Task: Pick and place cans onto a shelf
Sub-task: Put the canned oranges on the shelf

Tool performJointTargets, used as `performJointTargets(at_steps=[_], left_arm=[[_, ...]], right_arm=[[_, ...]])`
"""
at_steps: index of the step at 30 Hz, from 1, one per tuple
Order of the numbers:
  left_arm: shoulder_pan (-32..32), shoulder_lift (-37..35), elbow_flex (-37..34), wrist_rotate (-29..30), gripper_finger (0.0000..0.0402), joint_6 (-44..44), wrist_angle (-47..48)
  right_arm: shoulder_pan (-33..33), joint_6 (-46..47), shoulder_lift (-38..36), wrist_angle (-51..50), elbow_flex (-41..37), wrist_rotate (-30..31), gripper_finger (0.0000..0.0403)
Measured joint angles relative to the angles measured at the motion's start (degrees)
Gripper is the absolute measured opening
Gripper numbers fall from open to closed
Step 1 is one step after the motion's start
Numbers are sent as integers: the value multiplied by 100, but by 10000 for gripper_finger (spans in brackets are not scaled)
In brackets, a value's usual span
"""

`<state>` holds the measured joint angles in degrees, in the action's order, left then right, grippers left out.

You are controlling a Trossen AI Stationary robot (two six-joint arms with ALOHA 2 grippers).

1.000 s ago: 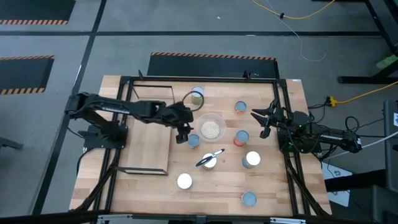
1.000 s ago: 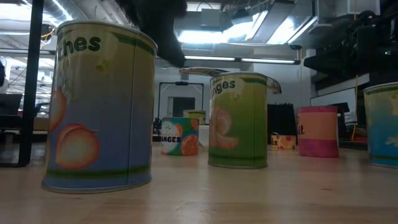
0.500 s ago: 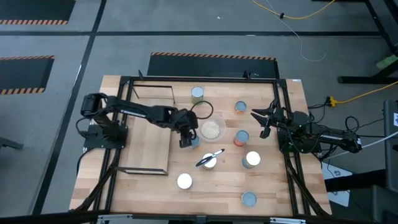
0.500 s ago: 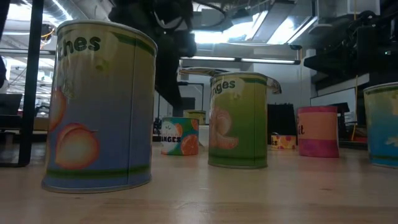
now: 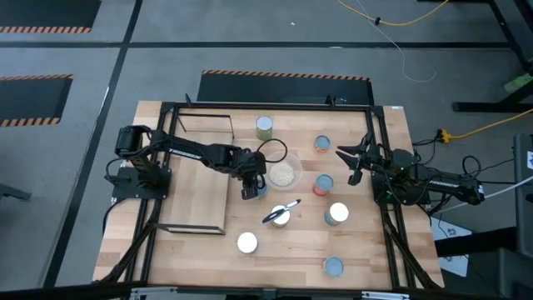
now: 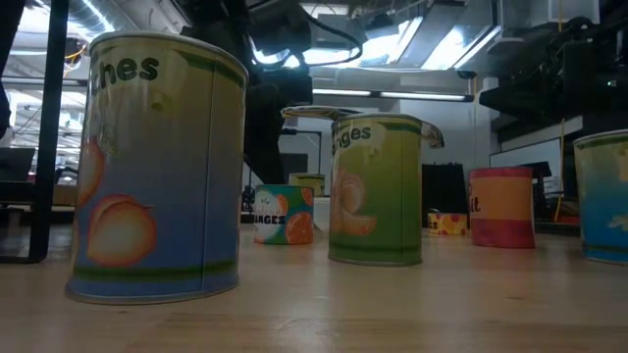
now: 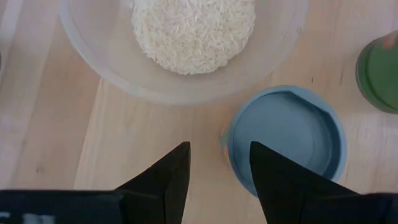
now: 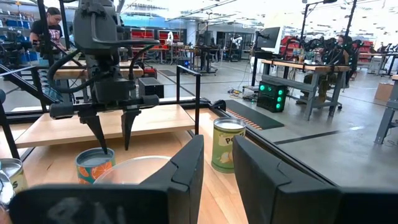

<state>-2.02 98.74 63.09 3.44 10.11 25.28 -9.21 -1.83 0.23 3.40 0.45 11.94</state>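
My left gripper has its fingers on both sides of the blue-grey can's rim (image 5: 261,188) (image 7: 231,138). It needs to close on the can's rim, as it would hold it now.
My left gripper (image 5: 250,191) is open and points down over an orange-sided can with a blue-grey top (image 7: 287,140), next to the shelf (image 5: 198,177). One finger is over the can's top and the other is outside its wall. The right wrist view shows this from the side (image 8: 115,148). Other cans stand upright on the table: a green one (image 5: 264,127), two near the right (image 5: 322,143) (image 5: 324,183), and white-topped ones (image 5: 336,214) (image 5: 247,242). My right gripper (image 5: 354,162) is open and empty at the right side. My left gripper comes from above, fingers pointing down, astride the can's rim (image 7: 229,144) on the side next to the bowl. One finger (image 7: 273,180) is over the blue-grey top and the other (image 7: 165,183) is outside the wall. I cannot tell whether either finger touches the can.
A clear bowl of pale grains (image 5: 283,173) stands right beside the can. A silver-and-black utensil (image 5: 281,210) lies across another can. One more can (image 5: 333,267) stands near the front edge. The black frame (image 5: 171,125) surrounds the table. People and benches show in the room behind.
My left gripper has gone down and a little toward the table's near edge, onto the blue-grey-topped can beside the bowl. Its fingers have stayed open. The cans have not moved.
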Motion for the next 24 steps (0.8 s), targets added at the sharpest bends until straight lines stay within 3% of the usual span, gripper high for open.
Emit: performJointTargets(at_steps=[13,24], left_arm=[[0,0,0,-136,152,7,170],[2,0,0,-146,87,7,284]], right_arm=[[2,0,0,0,0,0,90],[1,0,1,-2,1,0,90]])
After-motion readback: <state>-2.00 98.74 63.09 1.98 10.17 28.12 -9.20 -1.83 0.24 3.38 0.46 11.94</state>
